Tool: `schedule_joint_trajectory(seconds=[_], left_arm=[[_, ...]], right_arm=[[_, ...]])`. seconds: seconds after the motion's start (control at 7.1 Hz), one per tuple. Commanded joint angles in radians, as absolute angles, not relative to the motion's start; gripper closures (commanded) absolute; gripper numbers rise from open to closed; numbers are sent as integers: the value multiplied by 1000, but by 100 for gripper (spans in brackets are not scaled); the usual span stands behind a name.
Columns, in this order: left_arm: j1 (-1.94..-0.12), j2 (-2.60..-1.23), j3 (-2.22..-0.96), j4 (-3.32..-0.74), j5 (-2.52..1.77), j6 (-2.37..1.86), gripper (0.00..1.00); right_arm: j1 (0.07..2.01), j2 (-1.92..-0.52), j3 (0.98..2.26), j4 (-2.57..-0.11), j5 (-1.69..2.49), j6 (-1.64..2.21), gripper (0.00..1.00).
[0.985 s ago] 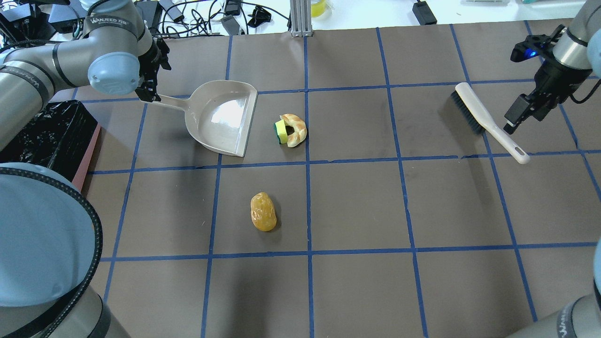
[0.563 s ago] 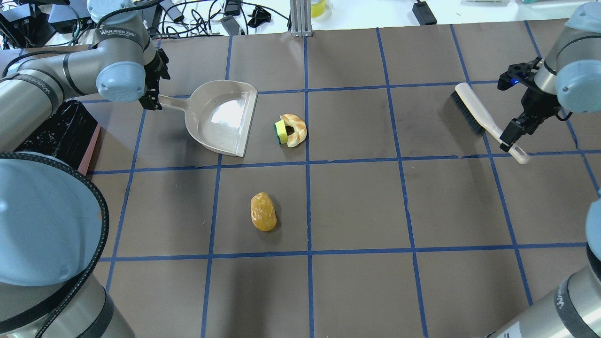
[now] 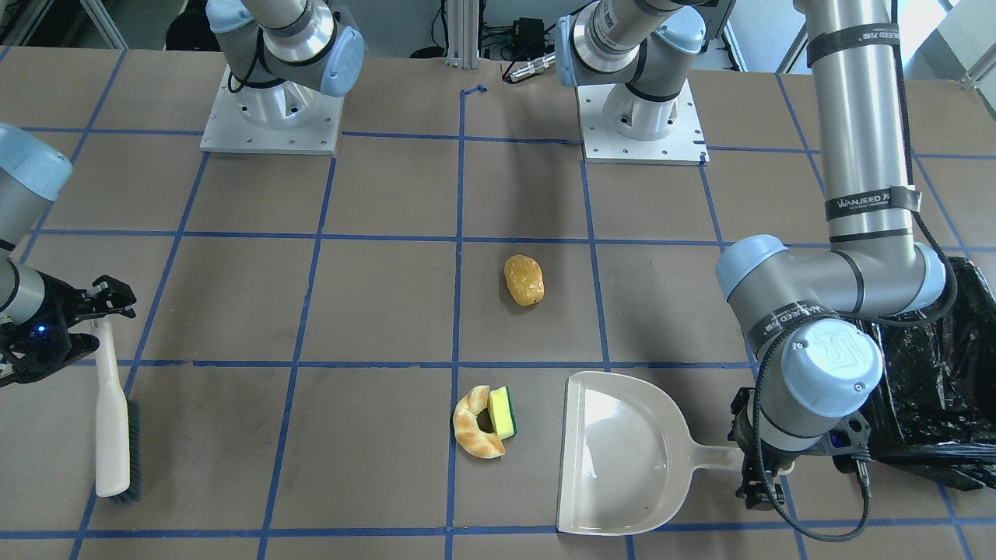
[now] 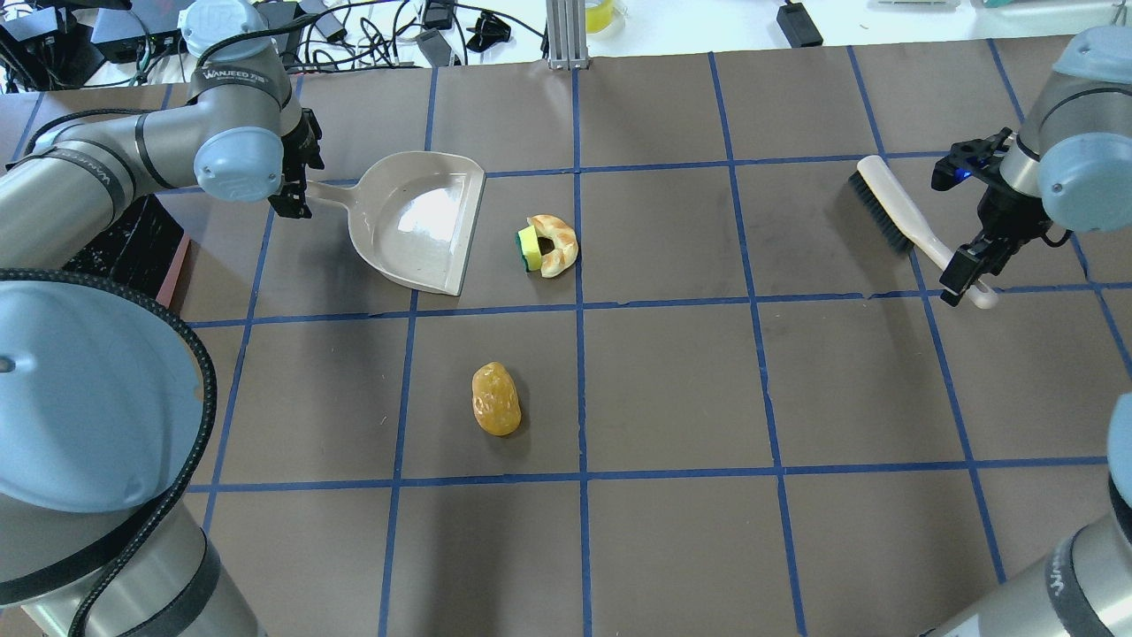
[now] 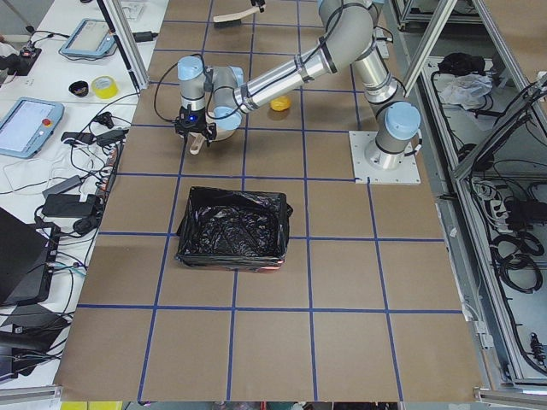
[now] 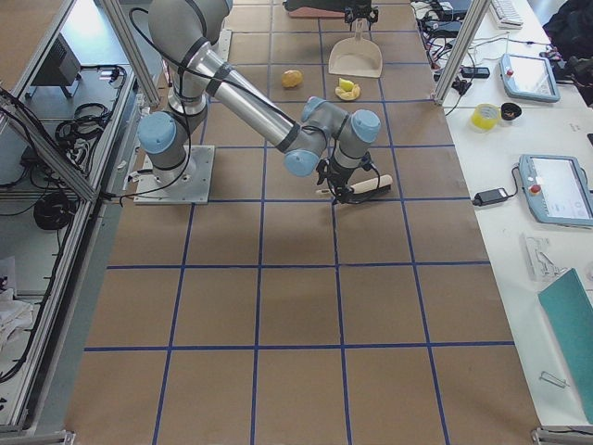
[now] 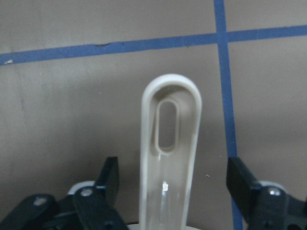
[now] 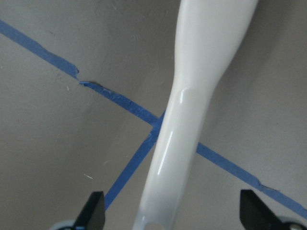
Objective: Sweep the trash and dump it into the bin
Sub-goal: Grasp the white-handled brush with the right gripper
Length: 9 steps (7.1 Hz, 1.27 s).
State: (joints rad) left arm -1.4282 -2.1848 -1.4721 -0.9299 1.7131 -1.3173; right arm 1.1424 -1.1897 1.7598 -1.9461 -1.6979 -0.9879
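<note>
The dustpan spreads far too wide for the left gripper's fingers, so the left gripper should grab it next by its narrow handle [image 3: 717, 457] [image 7: 167, 187].
The golden-brown bread roll [image 4: 496, 400] lies alone near the table's middle. The pale croissant [image 4: 559, 245] curls around the yellow-green sponge [image 4: 529, 249], just right of the beige dustpan [image 4: 416, 221], whose mouth faces them. My left gripper [image 4: 296, 190] is open, its fingers [image 7: 108, 177] straddling the dustpan handle [image 7: 170, 143] without touching it. My right gripper [image 4: 964, 274] is open over the end of the white brush's [image 4: 893, 212] handle [image 8: 192, 110]. The bin [image 5: 232, 229], lined with a black bag, stands at the left edge, partly hidden behind my left arm.
Blue tape lines [image 4: 579, 305] divide the brown table into squares. Cables and electronics [image 4: 398, 26] lie past the far edge beside an aluminium post [image 4: 566, 35]. Both arm bases [image 3: 268, 117] stand at the robot's side of the table.
My right gripper has moved down the brush handle to its end and now straddles it. My left gripper has settled lower at the dustpan handle. The trash, dustpan and brush have not moved.
</note>
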Motion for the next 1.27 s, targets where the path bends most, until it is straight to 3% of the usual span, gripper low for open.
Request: schedule_joint_trajectory(seconds=[0.0,0.14,0.28,0.42,0.84,1.13], left_arm=[[-1428,-2181,-1473,-933,1701,-1321,100],[-1428,-2166,-1474,-933,1701,-1312,100],[-1430,-2157,-1471,-933,1710,-1318,100],[-1433,-2139,-1470,-934,1712,-1328,100],[-1501,-2112,-1476,-983,1727,-1425,100],[-1531,-2108,-1473,-1101,1780,-1508,100]], right_arm=[[1144,-1192,1770,-1977,-1698,-976,41],[1144,-1192,1769,-1985,-1698,-968,73],[1146,-1187,1764,-1983,-1698,-962,89],[1146,-1190,1761,-1982,-1698,-962,98],[1161,-1193,1683,-1903,-1719,-861,100],[1288,-1231,1631,-1765,-1715,-577,100]])
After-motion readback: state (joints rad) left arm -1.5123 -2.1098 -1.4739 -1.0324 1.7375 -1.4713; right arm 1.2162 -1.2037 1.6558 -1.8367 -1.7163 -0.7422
